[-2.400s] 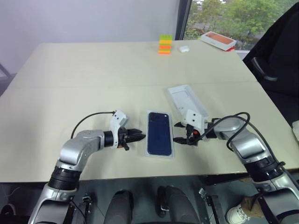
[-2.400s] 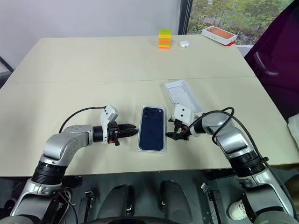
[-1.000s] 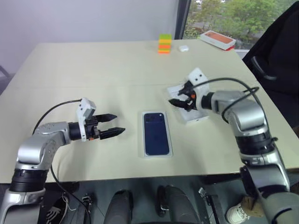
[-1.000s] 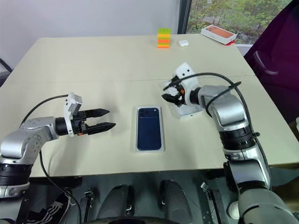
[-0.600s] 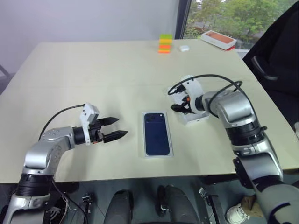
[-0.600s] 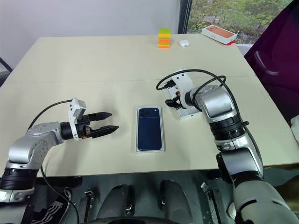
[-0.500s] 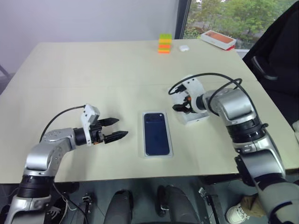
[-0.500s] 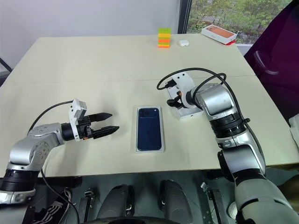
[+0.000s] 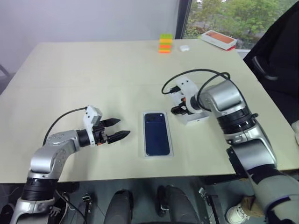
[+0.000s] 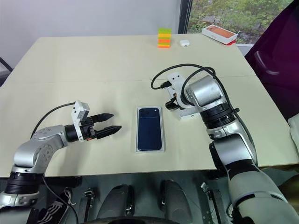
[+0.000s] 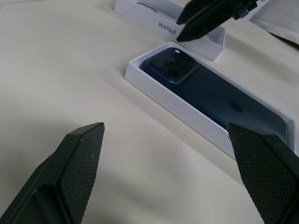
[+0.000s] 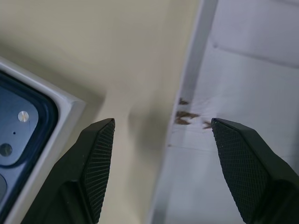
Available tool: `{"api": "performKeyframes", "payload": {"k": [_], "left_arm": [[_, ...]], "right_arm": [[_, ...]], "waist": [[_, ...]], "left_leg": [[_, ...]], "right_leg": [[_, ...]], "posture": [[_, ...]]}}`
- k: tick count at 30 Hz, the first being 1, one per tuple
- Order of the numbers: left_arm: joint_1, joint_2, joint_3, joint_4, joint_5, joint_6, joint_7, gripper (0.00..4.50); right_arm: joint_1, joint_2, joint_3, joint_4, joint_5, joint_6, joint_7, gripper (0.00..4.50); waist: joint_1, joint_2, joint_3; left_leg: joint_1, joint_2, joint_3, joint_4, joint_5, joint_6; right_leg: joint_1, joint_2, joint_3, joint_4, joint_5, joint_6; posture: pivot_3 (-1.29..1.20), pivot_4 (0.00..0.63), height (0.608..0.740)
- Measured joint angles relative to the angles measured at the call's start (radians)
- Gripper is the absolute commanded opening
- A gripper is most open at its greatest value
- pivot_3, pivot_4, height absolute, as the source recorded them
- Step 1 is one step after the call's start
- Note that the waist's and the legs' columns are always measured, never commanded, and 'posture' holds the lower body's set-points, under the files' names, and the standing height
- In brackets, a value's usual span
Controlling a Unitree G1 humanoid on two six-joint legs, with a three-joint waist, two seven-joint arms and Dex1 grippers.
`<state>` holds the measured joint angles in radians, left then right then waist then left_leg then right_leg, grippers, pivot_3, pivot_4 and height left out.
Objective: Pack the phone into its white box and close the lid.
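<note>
I should grip the lid by its thin side (image 12: pixel 174 125) with my right gripper next, because the lid's flat inside is wider than my fingers open.
The dark navy phone (image 9: pixel 155 134) lies back up inside the shallow white box (image 11: pixel 169 103) near the table's front middle. Just right of it the white lid (image 9: pixel 192 113) lies with its plain inside (image 12: pixel 252 70) facing up. My right gripper (image 12: pixel 161 123) points steeply down over the lid's long edge nearest the box, open, with that thin wall between its fingers and nothing gripped. My left gripper (image 9: pixel 124 127) hovers open a short way left of the box, aimed at it, apart from it and empty.
A stack of coloured blocks (image 9: pixel 164 44), a small white case (image 9: pixel 183 47) and an orange-topped box (image 9: pixel 218 39) stand at the table's far edge. A dark chair (image 9: pixel 275 60) is beyond the right side. The table's front edge (image 9: pixel 140 173) is close below the box.
My right gripper has tipped downward and lowered over the lid's edge nearest the box. My left gripper has moved slightly toward the box. The phone, the box and the lid have stayed put.
</note>
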<state>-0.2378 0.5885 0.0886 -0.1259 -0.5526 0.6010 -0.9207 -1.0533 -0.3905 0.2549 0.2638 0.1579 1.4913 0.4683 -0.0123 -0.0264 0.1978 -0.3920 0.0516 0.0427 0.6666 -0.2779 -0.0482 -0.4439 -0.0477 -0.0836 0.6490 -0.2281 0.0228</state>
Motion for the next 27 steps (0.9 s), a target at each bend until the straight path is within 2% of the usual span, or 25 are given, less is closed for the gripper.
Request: {"api": "performKeyframes", "payload": {"k": [7, 10, 15, 16, 23, 27], "left_arm": [[-0.005, -0.006, -0.007, 0.000, 0.006, -0.001, 0.011, 4.41], [-0.008, -0.011, -0.011, 0.000, 0.009, -0.001, 0.015, 4.50], [-0.010, -0.011, -0.017, 0.000, 0.012, -0.003, 0.022, 4.50], [-0.010, -0.011, -0.017, 0.000, 0.012, -0.003, 0.025, 4.50], [-0.010, -0.009, -0.017, 0.000, 0.012, -0.003, 0.030, 4.50], [-0.015, 0.002, -0.015, 0.005, 0.013, -0.004, 0.029, 4.50]], "right_arm": [[-0.004, 0.021, -0.033, 0.034, -0.001, 0.015, -0.058, 3.44], [-0.004, 0.017, -0.028, 0.058, -0.010, -0.013, -0.070, 2.71], [-0.003, 0.015, -0.018, 0.074, -0.021, -0.047, -0.078, 0.28], [-0.003, 0.015, -0.013, 0.074, -0.022, -0.052, -0.079, 0.05], [0.017, 0.022, -0.032, 0.063, -0.026, -0.080, -0.100, 0.05], [0.084, 0.044, -0.107, 0.031, -0.020, -0.273, -0.116, 0.05]], "waist": [[-0.001, 0.000, 0.000], [-0.001, 0.000, 0.000], [-0.004, 0.000, 0.000], [-0.003, 0.000, 0.000], [-0.002, 0.000, 0.000], [-0.003, 0.000, 0.000]], "left_leg": [[0.000, 0.000, 0.000, 0.000, 0.000, 0.000], [0.000, 0.000, 0.000, 0.000, 0.000, 0.000], [0.000, 0.000, 0.000, 0.000, 0.000, 0.000], [0.000, 0.000, 0.000, 0.000, 0.000, 0.000], [0.000, 0.000, 0.000, 0.000, 0.000, 0.000], [0.000, 0.000, 0.000, 0.000, 0.000, 0.000]], "right_leg": [[0.000, 0.000, 0.000, 0.000, 0.000, 0.000], [0.000, 0.000, 0.000, 0.000, 0.000, 0.000], [0.000, 0.001, 0.000, 0.000, 0.000, 0.000], [0.000, 0.001, 0.000, 0.000, 0.000, 0.000], [0.000, 0.000, 0.000, 0.000, 0.000, 0.000], [0.000, 0.001, 0.000, 0.000, 0.000, 0.000]], "posture": [[0.00, 0.150, 0.740], [0.00, 0.150, 0.740], [0.00, 0.150, 0.740], [0.00, 0.150, 0.740], [0.00, 0.150, 0.740], [0.00, 0.150, 0.740]]}}
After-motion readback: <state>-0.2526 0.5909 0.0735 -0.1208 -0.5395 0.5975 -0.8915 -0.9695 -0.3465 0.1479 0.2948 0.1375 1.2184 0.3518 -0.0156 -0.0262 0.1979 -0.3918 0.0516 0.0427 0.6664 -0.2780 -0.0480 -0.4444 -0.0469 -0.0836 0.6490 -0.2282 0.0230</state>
